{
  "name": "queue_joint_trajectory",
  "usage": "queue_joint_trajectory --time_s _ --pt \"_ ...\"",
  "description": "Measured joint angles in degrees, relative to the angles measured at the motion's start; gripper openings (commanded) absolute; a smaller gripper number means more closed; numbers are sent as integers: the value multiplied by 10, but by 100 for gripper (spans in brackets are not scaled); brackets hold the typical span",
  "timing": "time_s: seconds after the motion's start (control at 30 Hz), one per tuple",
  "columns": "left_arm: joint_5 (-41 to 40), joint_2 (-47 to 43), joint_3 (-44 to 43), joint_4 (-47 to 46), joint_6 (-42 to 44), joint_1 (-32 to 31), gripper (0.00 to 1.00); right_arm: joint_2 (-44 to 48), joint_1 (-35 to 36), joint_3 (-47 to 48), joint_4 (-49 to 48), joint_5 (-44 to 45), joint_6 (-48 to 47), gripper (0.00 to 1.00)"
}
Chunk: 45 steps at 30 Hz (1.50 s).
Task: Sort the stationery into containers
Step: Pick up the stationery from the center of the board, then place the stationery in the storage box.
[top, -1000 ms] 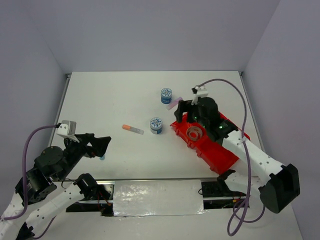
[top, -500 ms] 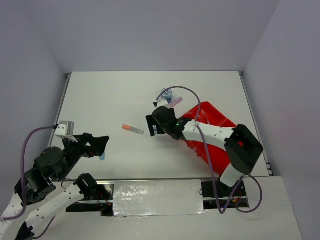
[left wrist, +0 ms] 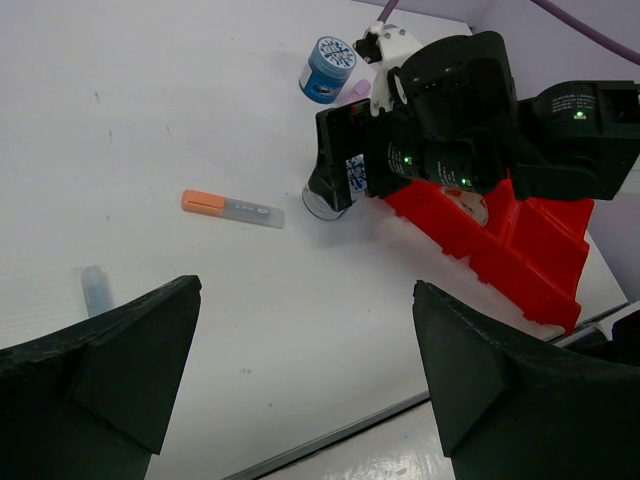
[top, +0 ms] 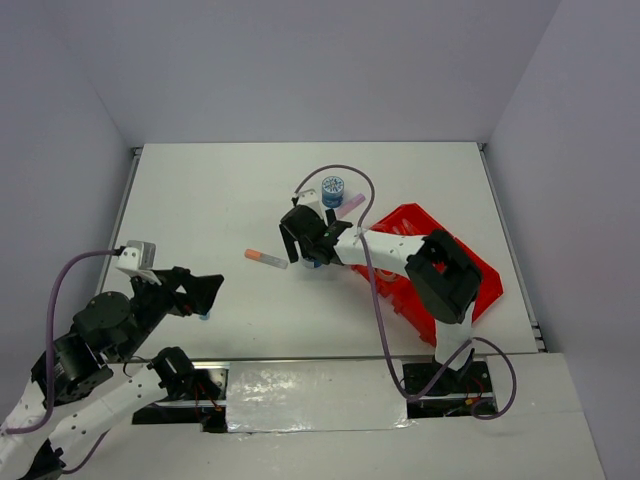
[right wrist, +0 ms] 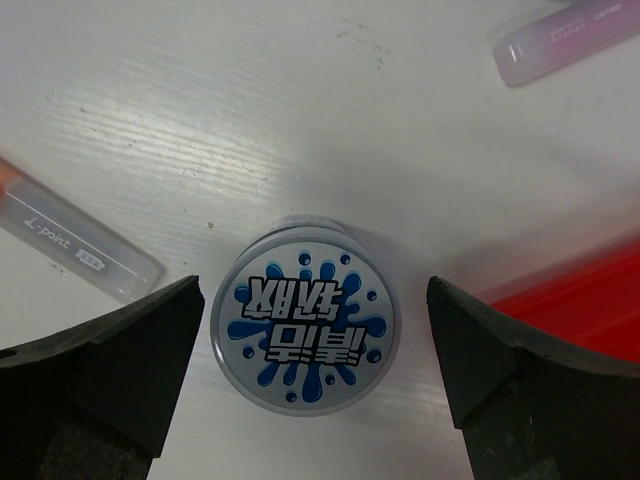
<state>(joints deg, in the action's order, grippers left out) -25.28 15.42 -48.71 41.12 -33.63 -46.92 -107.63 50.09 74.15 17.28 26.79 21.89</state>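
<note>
The blue-white patterned jar's round top (top: 312, 262) (right wrist: 306, 322) lies between my right gripper's open fingers, both sides free, so it is time to close. Closing now would catch the jar.
My right gripper (top: 303, 240) is open, pointing down over a blue-white patterned jar (right wrist: 305, 335). Its fingers stand on either side of the jar without touching it. The second jar (top: 333, 188) stands farther back, with the pink stick (top: 350, 205) beside it. An orange-tipped marker (top: 265, 259) lies left of the right gripper and also shows in the right wrist view (right wrist: 75, 240). The red divided tray (top: 482, 282) lies to the right, partly hidden by the right arm. My left gripper (top: 205, 290) is open and empty, high at the front left, with a light blue pen (left wrist: 95, 288) below.
The right arm stretches across the tray's left end. The table's front edge (left wrist: 330, 440) runs below the left gripper. White walls close the table at the back and sides.
My right arm has swung left from above the red tray to above the near blue-white jar, gripper open. The left arm has hardly moved.
</note>
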Motion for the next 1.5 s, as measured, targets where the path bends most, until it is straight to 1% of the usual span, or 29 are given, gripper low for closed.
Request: queue_joint_trajectory --time_s 0.07,0.1,0.13,0.2,0.27,0.33,0.37,0.43,0.47,0.5,0.63,0.7,0.77,0.83,0.9,1.03,1.1,1.23,1.37,1.5 --pt "0 -1 0 0 0 -2 99 -5 -1 0 6 -6 2 98" --pt "0 -2 0 0 0 -3 99 -5 -1 0 7 -9 3 94" --pt "0 -3 0 0 0 -4 99 -5 -1 0 7 -10 4 86" --pt "0 -5 0 0 0 -6 99 -5 -1 -2 1 -14 5 67" --pt "0 -6 0 0 0 -7 99 -4 -1 -8 -7 -17 5 66" --pt "0 -6 0 0 0 -9 99 -4 -2 -10 -14 -19 4 60" --pt "0 -6 0 0 0 -9 99 -4 -2 -11 -15 -19 2 55" --pt "0 -6 0 0 0 -9 99 -4 -5 -11 -17 -22 -2 34" --pt "0 -6 0 0 0 -10 99 -4 -6 -11 -17 -25 -3 2" --pt "0 -6 0 0 0 -10 99 -4 -7 -11 -17 -27 -5 0" --pt "0 -6 0 0 0 -13 99 8 -10 -25 -30 -35 -5 0" --pt "0 -6 0 0 0 -14 99 40 -12 -59 -38 -50 -2 0" --pt "0 -6 0 0 0 -14 99 92 -12 -101 -37 -59 1 0" --pt "0 -7 0 0 0 -15 99 173 -12 -153 -32 -63 8 0" --pt "0 -8 0 0 0 -16 99 276 -12 -197 -26 -57 17 0" --pt "0 -20 0 0 0 -18 99 484 -16 -250 -5 -24 46 0" --pt "0 -26 0 0 0 -19 99 570 -22 -258 38 9 79 0" --pt "0 -31 0 0 0 -20 99 664 -55 -278 153 86 167 0" --pt "0 -31 0 0 0 -21 99 708 -107 -308 276 127 234 0" --pt "0 -31 0 0 0 -23 99 725 -133 -312 342 146 268 0"
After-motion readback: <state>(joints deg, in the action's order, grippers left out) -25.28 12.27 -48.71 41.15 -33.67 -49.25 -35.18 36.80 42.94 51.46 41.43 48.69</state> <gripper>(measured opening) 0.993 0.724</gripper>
